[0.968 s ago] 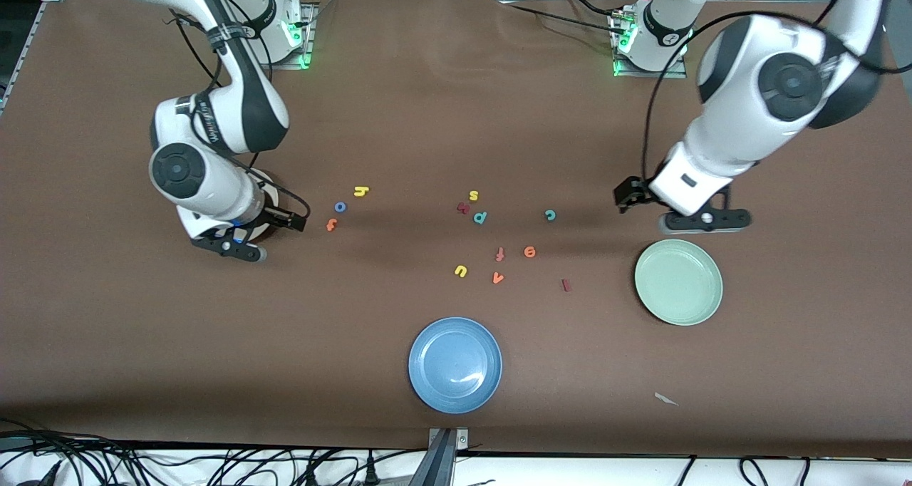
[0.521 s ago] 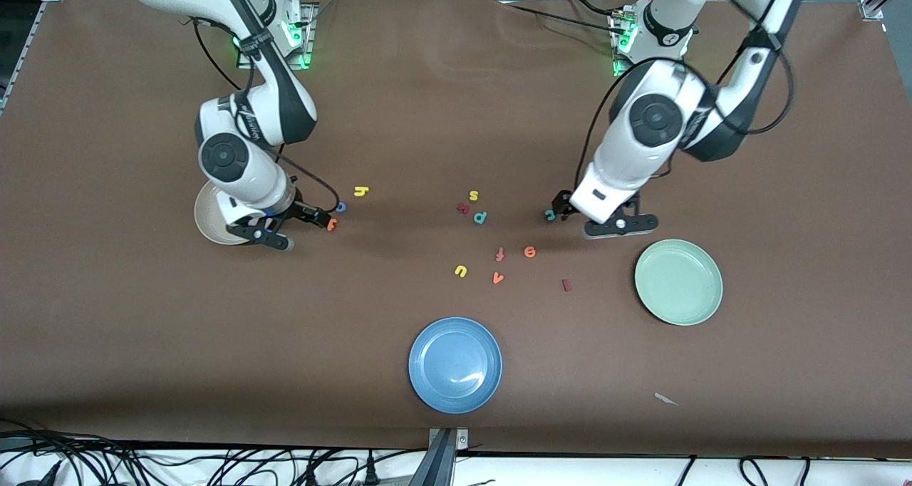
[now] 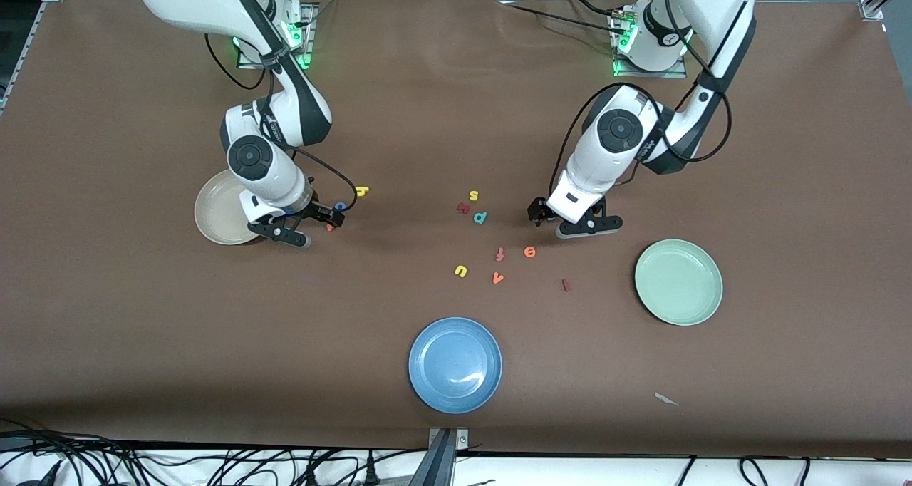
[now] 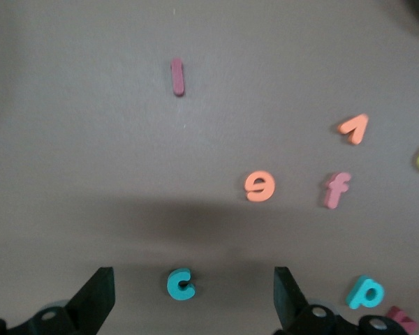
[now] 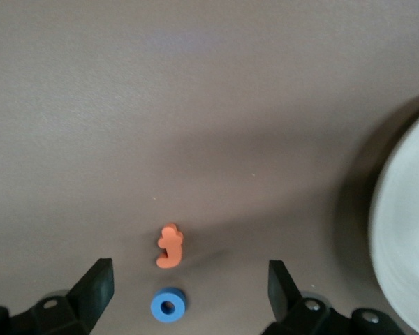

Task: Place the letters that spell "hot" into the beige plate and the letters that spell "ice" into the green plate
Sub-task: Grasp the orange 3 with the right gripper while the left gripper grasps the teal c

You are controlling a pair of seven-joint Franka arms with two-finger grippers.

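Observation:
I need to lower my right gripper about 3 cm and move it about 2 cm toward the t first and then close on it, because its fingers stop short of the orange t and closing now would miss.
My right gripper hangs open beside the beige plate, over the blue o and orange t. In the right wrist view the o lies between the open fingers, untouched. The yellow h lies just past them, toward the arms' bases. My left gripper is open over the teal c, which lies free between its fingers; the front view hides the c. The orange e and dark red i lie nearer the camera. The green plate is empty.
A blue plate sits near the table's front edge. Other letters are scattered mid-table: yellow s, teal p, a dark red piece, reddish f, yellow u, orange v. A paper scrap lies near the front.
Both arms swung toward the table's middle. The right gripper left the beige plate and now hangs over the o and t. The left gripper moved from beside the green plate to over the c.

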